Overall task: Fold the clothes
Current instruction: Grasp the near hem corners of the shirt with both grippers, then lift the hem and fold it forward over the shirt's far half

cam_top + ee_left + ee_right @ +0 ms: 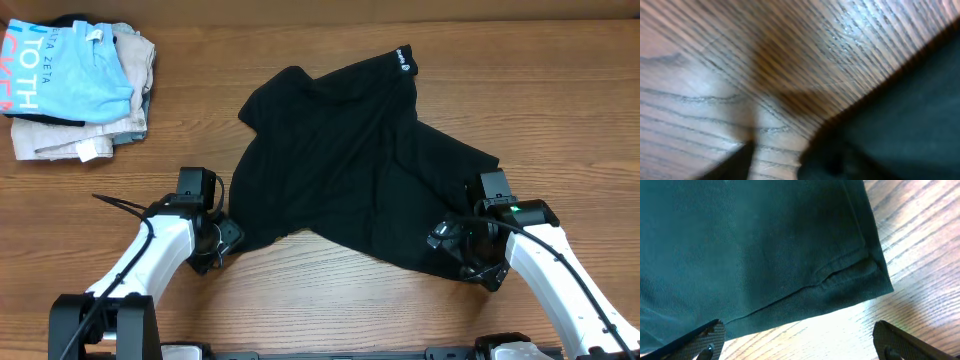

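The black garment (350, 150) has to be spread flat for folding, so I will next grab the stitched hem at its near corner (480, 279) with my right gripper, opposite my left gripper.
A black garment (350, 150) lies spread and creased in the middle of the wooden table, with a small white logo at its far hem. My left gripper (215, 245) is low at the garment's near left corner. In the blurred left wrist view it (780, 162) looks open, one finger over bare wood and the other against the black cloth (900, 115). My right gripper (465, 258) is at the near right corner. In the right wrist view it (800, 337) is open and empty over the stitched hem (830, 287), near the garment's corner.
A stack of folded clothes (80, 85), a light blue printed shirt on top of beige pieces, lies at the far left. The table's front edge runs just below both arms.
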`<state>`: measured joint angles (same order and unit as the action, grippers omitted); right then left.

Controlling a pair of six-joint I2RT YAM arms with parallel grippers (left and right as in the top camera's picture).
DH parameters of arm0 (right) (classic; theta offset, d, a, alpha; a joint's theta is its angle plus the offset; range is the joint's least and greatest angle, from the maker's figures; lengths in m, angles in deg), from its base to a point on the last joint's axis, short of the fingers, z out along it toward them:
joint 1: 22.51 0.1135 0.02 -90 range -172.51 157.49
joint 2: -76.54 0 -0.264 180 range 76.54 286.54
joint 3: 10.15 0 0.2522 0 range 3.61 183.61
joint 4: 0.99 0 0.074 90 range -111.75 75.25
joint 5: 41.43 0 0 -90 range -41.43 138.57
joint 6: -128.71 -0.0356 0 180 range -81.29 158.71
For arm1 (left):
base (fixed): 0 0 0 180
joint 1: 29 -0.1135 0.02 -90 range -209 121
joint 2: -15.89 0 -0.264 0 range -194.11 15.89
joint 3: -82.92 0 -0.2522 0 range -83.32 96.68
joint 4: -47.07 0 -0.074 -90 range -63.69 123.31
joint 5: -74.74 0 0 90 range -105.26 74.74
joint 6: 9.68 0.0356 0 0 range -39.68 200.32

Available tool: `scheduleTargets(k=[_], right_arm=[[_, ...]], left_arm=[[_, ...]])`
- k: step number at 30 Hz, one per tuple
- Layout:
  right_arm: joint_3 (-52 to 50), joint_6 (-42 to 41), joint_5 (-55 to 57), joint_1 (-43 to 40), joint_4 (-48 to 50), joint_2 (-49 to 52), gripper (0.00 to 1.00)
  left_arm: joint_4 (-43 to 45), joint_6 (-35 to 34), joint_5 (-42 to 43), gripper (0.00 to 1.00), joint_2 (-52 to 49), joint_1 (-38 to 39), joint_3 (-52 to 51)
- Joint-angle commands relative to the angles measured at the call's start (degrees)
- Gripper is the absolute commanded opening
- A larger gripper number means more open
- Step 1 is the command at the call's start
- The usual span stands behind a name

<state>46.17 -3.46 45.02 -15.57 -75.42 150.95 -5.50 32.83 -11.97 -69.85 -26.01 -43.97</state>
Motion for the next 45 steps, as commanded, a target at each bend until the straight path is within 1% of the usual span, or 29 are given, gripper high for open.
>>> scheduleTargets(k=[1, 2, 3, 5, 6, 8, 11, 16, 20, 23, 24, 25, 27, 29, 32, 35, 38, 41, 42, 43, 45], right_arm=[[-0.6, -3.7, 1.1, 0.1, 0.3, -1.1, 0.98], [-1.1, -4.7, 1.1, 0.1, 0.5, -1.1, 0.98], [-1.8, -5.9, 1.2, 0.1, 0.7, -1.1, 0.98], [-3.2, -7.5, 1.4, 0.1, 1.3, -1.1, 0.97], [-5.0, -9.1, 2.5, 0.1, 2.3, -1.1, 0.94], [-7.3, -11.8, 3.8, 0.1, 3.8, -1.0, 0.91], [-9.3, -12.7, 3.1, 0.1, 6.2, -0.8, 0.86], [-9.7, -13.7, 3.5, 0.1, 8.1, 0.5, 0.77], [-9.7, -14.9, 3.5, 0.1, 10.2, 3.5, 0.66], [-9.7, -14.9, 2.6, 0.1, 11.6, 6.4, 0.62], [-9.7, -14.9, 2.3, 0.1, 11.9, 7.3, 0.57], [-9.6, -14.8, 2.0, 0.1, 12.1, 7.9, 0.49], [-9.2, -14.4, 1.9, 0.1, 11.9, 8.5, 0.27], [-8.7, -14.0, 1.7, 0.1, 11.3, 8.3, 0.04], [-6.8, -12.3, 0.9, 0.1, 10.4, 8.2, 0.04], [-1.0, -9.7, 1.4, 0.0, 7.8, 7.5, 0.04], [8.5, -6.5, 3.7, -1.2, 2.8, 6.6, 0.04], [22.2, -1.7, 6.1, -3.6, -4.1, 6.1, 0.04], [28.9, 0.9, 6.3, -5.0, -7.1, 6.1, 0.04], [38.2, 4.7, 6.3, -7.0, -11.0, 6.1, 0.04], [48.9, 8.2, 6.3, -9.2, -15.5, 6.1, 0.04]], left_arm=[[0.9, 0.2, 5.0, 0.3, -3.0, 0.0, -2.0], [0.8, 1.0, 5.1, 0.13, -3.0, 0.0, -2.0], [0.9, 1.8, 5.1, 0.04, -3.0, 0.0, -2.0], [1.2, 3.1, 5.1, 0.04, -3.0, 0.0, -2.0], [1.6, 4.3, 5.1, 0.04, -3.0, 0.0, -2.0], [2.4, 4.9, 5.1, 0.04, -3.0, 0.0, -1.9], [3.3, 5.2, 5.1, 0.04, -3.0, 0.0, -1.8], [3.6, 6.5, 5.1, 0.04, -3.0, 0.0, -0.1], [3.4, 8.7, 5.1, 0.04, -3.0, 0.0, 2.5], [3.1, 10.2, 5.1, 0.04, -3.0, 0.0, 3.8], [2.9, 10.3, 5.0, 0.04, -3.0, 0.0, 4.0], [2.8, 10.3, 5.0, 0.04, -3.0, 0.0, 4.1], [2.8, 10.4, 5.1, 0.04, -3.0, 0.0, 4.2], [2.6, 12.8, 5.2, 0.04, -3.0, 0.0, 5.0], [-1.2, 16.5, 5.1, 0.04, -3.0, 0.0, 9.8], [-6.8, 19.7, 5.1, 0.04, -3.0, 0.0, 18.8], [-13.5, 22.3, 5.0, 0.04, -3.0, 0.0, 32.1], [-19.5, 23.0, 2.4, 0.04, -3.0, 0.0, 46.6], [-21.3, 23.2, 1.2, 0.04, -3.0, 0.0, 52.3], [-24.1, 23.3, -0.6, 0.04, -3.0, 0.0, 61.3], [-26.2, 23.3, -2.4, 0.04, -3.0, 0.0, 70.7]])
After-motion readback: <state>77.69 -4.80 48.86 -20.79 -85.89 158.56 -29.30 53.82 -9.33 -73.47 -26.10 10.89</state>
